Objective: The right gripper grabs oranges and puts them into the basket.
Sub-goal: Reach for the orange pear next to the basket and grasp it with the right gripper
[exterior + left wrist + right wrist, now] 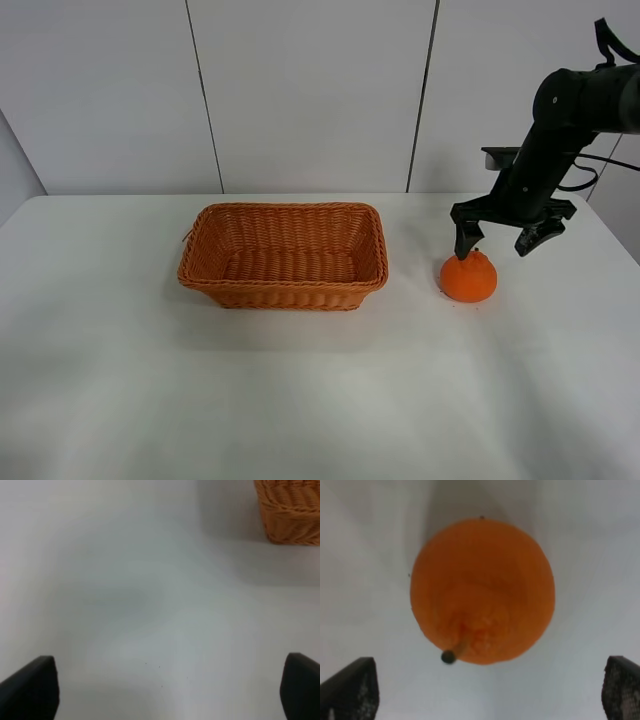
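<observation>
My right gripper is going to grab the orange [469, 277] by its round sides next, and then it will put it into the wicker basket [284, 256].
The orange [469, 277] sits on the white table, to the right of the wicker basket [284, 256]. My right gripper [498, 243] hangs open just above and slightly behind the orange, one finger near its knob. In the right wrist view the orange [482, 591] fills the middle, stem toward the camera, with both fingertips [350, 690] spread wide at the lower corners and nothing between them. My left gripper [165, 690] is open over bare table; a corner of the basket [292, 510] shows in its view. The left arm is out of the exterior view.
The white table [300, 400] stretches around the basket. A white panelled wall [300, 90] stands behind it. The right arm's black links [570, 110] reach in from the upper right.
</observation>
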Controlling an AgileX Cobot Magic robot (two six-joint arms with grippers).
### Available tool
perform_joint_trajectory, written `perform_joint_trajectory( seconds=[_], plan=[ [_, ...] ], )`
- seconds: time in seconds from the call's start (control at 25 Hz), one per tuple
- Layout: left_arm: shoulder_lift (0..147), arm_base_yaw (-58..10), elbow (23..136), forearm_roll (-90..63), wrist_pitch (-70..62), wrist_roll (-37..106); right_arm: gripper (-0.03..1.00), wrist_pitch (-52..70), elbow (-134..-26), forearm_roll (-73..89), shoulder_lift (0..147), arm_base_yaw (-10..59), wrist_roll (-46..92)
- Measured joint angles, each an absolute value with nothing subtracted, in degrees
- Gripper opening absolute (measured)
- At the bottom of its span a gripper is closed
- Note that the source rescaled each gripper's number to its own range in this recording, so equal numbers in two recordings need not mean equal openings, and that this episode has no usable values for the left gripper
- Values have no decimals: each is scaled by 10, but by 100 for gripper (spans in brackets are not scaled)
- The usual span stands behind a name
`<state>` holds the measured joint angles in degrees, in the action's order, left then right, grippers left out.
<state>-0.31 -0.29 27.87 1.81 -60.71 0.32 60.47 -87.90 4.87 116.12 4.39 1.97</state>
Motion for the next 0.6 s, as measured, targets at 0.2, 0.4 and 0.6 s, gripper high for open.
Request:
perform_joint_trajectory(
  seconds=[0.2, 0.4, 0.6],
  plan=[
    [-3, -3, 279, 18, -607, 3, 98, 599, -889, 49, 1182, 44, 25],
    [-3, -3, 279, 18, -607, 3, 98, 583, -891, 49, 1191, 53, 35],
    [-3, -3, 279, 18, -607, 3, 98, 574, -891, 48, 1194, 61, 37]
  ],
)
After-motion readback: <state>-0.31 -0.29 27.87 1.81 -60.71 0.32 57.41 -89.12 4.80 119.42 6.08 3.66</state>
